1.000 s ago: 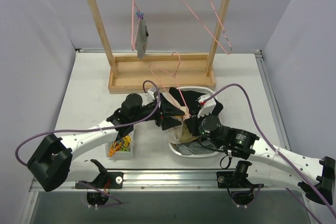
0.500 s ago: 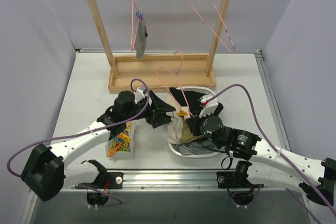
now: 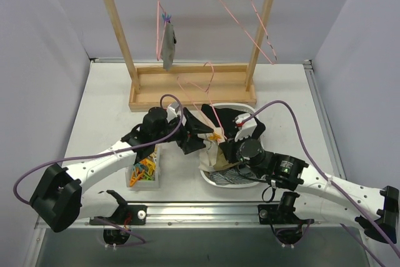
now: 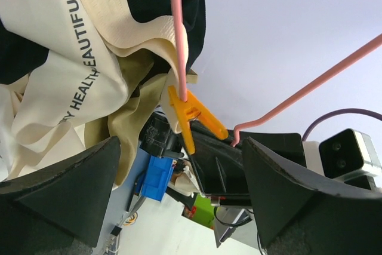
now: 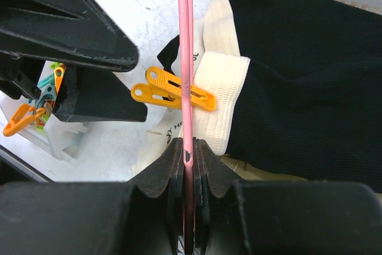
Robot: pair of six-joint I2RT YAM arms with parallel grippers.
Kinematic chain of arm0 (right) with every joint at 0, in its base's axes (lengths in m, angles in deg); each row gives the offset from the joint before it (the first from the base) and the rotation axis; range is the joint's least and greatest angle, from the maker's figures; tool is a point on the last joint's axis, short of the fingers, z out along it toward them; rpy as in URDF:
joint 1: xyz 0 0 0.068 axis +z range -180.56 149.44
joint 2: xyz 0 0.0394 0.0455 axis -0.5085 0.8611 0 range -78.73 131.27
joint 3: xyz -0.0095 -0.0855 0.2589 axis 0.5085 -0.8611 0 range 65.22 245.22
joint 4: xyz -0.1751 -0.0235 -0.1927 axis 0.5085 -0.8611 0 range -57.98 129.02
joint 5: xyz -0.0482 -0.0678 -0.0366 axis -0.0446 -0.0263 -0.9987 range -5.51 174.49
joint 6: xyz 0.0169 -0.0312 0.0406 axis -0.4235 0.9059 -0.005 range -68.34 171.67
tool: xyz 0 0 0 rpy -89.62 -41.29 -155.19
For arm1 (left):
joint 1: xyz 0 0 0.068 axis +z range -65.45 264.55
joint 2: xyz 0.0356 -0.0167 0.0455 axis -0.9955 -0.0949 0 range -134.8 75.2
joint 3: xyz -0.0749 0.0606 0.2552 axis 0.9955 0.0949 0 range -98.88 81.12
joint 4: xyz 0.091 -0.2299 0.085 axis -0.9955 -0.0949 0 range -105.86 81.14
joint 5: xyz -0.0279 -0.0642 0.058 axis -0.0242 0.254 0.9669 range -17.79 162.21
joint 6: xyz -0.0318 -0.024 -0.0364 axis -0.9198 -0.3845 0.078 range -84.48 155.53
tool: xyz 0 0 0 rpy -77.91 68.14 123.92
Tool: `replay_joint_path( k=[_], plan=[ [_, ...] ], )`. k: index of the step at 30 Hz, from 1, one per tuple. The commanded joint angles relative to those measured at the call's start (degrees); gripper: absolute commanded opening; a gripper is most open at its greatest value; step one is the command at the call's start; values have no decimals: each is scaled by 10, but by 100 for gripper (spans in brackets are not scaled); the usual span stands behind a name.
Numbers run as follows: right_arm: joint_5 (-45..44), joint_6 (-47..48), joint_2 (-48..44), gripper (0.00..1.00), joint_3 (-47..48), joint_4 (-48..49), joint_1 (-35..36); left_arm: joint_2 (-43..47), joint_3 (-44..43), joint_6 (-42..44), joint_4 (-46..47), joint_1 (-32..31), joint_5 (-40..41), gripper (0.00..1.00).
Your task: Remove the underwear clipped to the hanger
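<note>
My left gripper is going to grab the two loose handle ends of the orange clip next, to open the clip and release the underwear.
My right gripper (image 3: 225, 143) (image 5: 188, 147) is shut on the wire of a pink hanger (image 5: 186, 40) held over the white basket (image 3: 251, 108). An orange clip (image 5: 173, 95) pins the black-and-white underwear (image 5: 298, 70) to that wire. My left gripper (image 3: 201, 133) (image 4: 182, 147) is open, one jaw on each side of the orange clip (image 4: 192, 117), not touching it. The cream printed cloth (image 4: 71, 76) hangs beside it. Olive-tan cloth (image 4: 128, 117) lies below in the basket. The grey underwear (image 3: 168, 45) hangs from a blue clip (image 3: 166, 17) on another pink hanger on the rack.
The wooden rack (image 3: 187, 89) stands at the back, with a bare pink hanger (image 3: 250, 23) on its right side. A clear box of coloured clips (image 3: 144, 172) sits by the left arm. Purple cables loop over both arms.
My left gripper drew back to the left half a second ago and has come back right to the orange clip. The right gripper still holds the hanger in place.
</note>
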Motion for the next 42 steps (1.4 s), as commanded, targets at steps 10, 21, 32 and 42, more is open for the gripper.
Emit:
replay_joint_path(
  k=[10,21,32,42],
  plan=[
    [-26,4,25,0,-5,47,26,-30,-38,7,4,-14,19,90],
    [-58,2,41,0,-1,46,43,-50,-17,-9,63,-24,12,46],
    [-101,-14,29,0,-3,35,43,-9,9,-7,62,-22,2,2],
    [-149,-40,9,0,0,-18,43,68,-32,148,-105,51,-10,2]
  ],
)
